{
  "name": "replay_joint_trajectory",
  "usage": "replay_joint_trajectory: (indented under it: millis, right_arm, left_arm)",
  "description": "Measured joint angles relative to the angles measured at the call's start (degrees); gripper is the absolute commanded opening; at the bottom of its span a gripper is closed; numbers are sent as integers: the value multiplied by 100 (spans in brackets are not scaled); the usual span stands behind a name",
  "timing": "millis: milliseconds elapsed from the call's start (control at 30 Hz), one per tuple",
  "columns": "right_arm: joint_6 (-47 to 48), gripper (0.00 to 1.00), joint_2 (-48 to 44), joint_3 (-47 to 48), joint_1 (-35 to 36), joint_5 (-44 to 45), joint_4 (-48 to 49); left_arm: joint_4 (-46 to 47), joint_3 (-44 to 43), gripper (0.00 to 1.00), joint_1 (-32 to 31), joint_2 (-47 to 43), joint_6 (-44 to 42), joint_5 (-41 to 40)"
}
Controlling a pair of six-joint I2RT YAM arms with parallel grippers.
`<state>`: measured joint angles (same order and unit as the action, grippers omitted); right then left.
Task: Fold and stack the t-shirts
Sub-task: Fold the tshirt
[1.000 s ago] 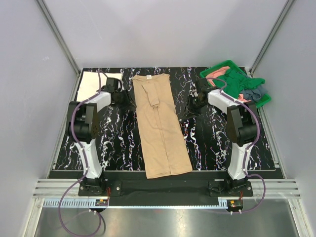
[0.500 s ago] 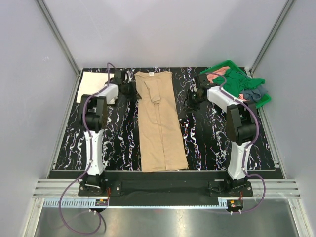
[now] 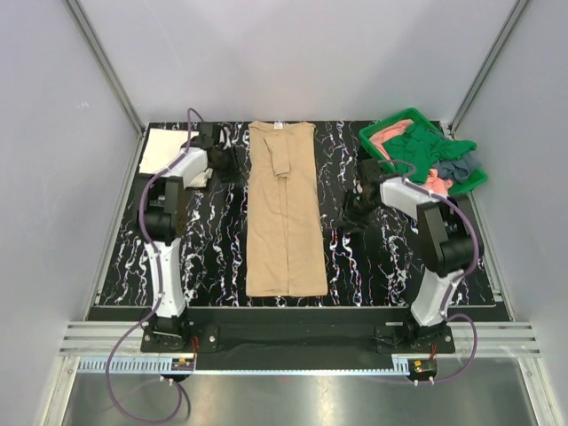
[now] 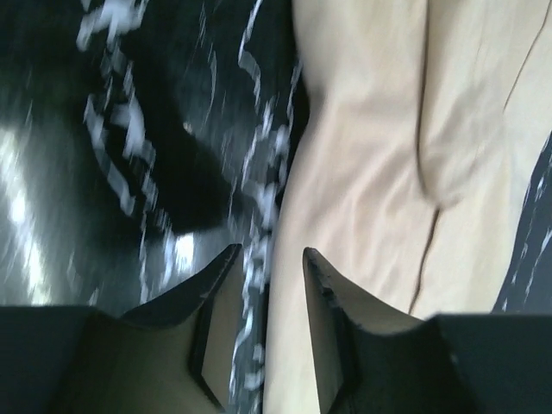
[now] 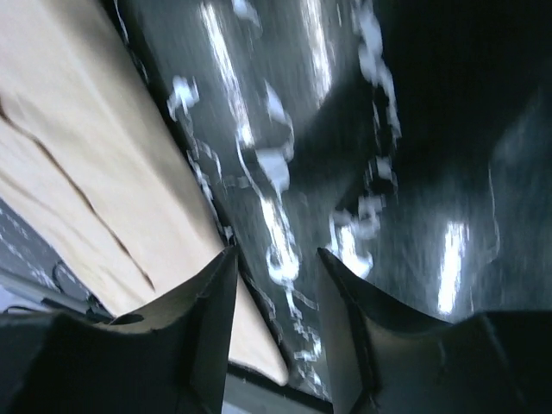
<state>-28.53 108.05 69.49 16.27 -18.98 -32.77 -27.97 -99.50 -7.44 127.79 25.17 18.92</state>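
My left gripper grabs the tan t-shirt's near hem corner [image 3: 251, 291] next and leaves the other to my right gripper, to fold the t-shirt toward the collar.
A tan t-shirt [image 3: 284, 213] lies folded into a long strip down the middle of the black marbled table [image 3: 213, 240], collar at the far end. A folded cream-white t-shirt [image 3: 164, 146] rests at the back left. My left gripper [image 3: 222, 161] hovers open just left of the tan shirt's upper edge. In the left wrist view its jaws [image 4: 272, 254] are apart over the edge of the tan t-shirt [image 4: 379, 172]. My right gripper [image 3: 352, 211] is open to the right of the strip. The right wrist view has the gripper [image 5: 278, 252] over bare table, the tan t-shirt [image 5: 78, 155] beside it.
A green plastic tray [image 3: 370, 133] stands at the back right, with a dark green t-shirt [image 3: 417, 142], a salmon-pink one [image 3: 435, 182] and a grey-blue one [image 3: 457, 167] heaped in it and spilling over its right rim. Grey walls enclose the table.
The tan t-shirt has slid toward the back and straightened. My left gripper moved to the far end, shut and opened again. My right gripper came nearer along the shirt's right side and widened.
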Motion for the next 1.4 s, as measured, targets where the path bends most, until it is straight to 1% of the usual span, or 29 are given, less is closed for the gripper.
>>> replay_joint_trajectory:
  millis: [67, 133, 200, 300, 400, 467, 533, 700, 800, 900, 1100, 1200, 1233, 1400]
  right_arm:
    - [-109, 49, -450, -450, 11, 9, -2]
    - [-229, 50, -894, -822, 57, 9, -11]
    - [-446, 52, -1394, -1237, 271, 26, 35]
    - [-796, 53, -1832, -1679, 837, 66, 101]
    - [-1248, 53, -2153, -2208, 1534, 116, 234]
    - [-1550, 52, -2363, -2581, 1801, 166, 317]
    - [-1801, 53, -2529, -2857, 1910, 225, 323]
    - [-2168, 52, -2658, -3045, 2175, 339, 549]
    - [-2304, 50, -2660, -3075, 2345, 341, 743]
    - [-2424, 48, -2662, -3169, 2426, 358, 859]
    - [-2660, 45, -2826, -3460, 2490, 400, 1001]
    - [-2741, 41, -2927, -3552, 2511, 452, 1047]
    - [-2758, 38, -2935, -3569, 2511, 461, 1056]
    - [-2809, 32, -2938, -3611, 2529, 498, 1102]
  left_arm:
    - [-177, 431, 40, -9, -476, -96, -52]
    - [-256, 1091, 44, -42, -1106, -190, -79]
    - [-391, 1818, 45, -201, -1834, -260, -157]
    - [-428, 2898, 47, -719, -2889, -269, -267]
    - [-345, 4054, 49, -1458, -3891, -155, -297]
    - [-382, 4664, 50, -1851, -4354, -26, -308]
    - [-378, 5211, 50, -2050, -4701, 125, -339]
    - [-262, 6269, 53, -2138, -5475, 522, -435]
    - [-142, 6666, 52, -2142, -5906, 780, -437]
    - [26, 6837, 51, -2210, -6039, 957, -431]
    - [234, 7320, 47, -2566, -6408, 1384, -474]
    - [289, 7495, 45, -2702, -6645, 1604, -529]
    - [304, 7538, 43, -2719, -6706, 1683, -557]
    - [328, 7611, 34, -2747, -6782, 1884, -619]
